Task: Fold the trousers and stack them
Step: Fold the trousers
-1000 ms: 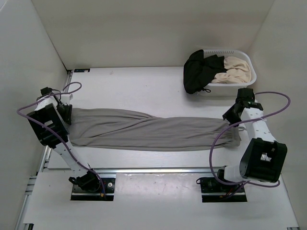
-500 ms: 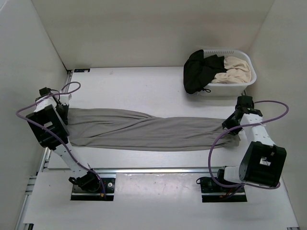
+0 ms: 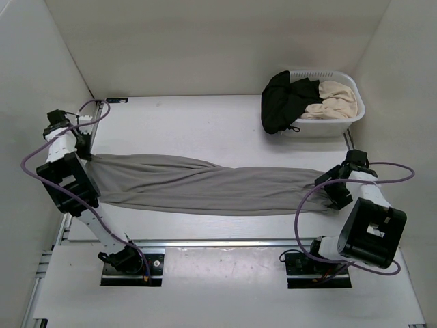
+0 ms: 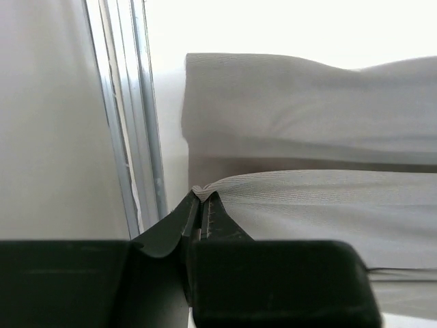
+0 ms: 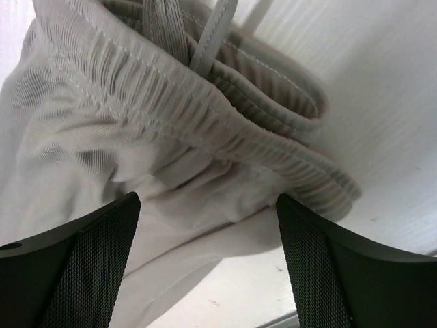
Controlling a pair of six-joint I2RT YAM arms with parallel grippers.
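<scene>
My right gripper grips the trousers [image 3: 205, 184] by the near corner of the elastic waistband next, to fold the waistband end over the legs.
The grey trousers [image 3: 205, 184] lie stretched across the table from left to right, legs together. My left gripper [image 3: 83, 152] is shut on the leg-end hem [image 4: 199, 192] at the far left, lifting that corner a little off the table. At the right end is the elastic waistband with its drawstring [image 5: 205, 102]. My right gripper [image 3: 334, 186] hangs open just above the waistband [image 3: 321, 188]; its two fingers [image 5: 89, 253] stand wide apart with only loose cloth below them, gripping nothing.
A white laundry basket [image 3: 351, 113] at the back right holds a black garment [image 3: 281, 101] and a beige one [image 3: 334, 96]. An aluminium rail [image 4: 130, 116] runs along the table's left edge beside the left gripper. White walls close in on both sides.
The left gripper shut on the hem and pulled it left and back, stretching the trousers. The right gripper came down nearer to the waistband end and opened wide.
</scene>
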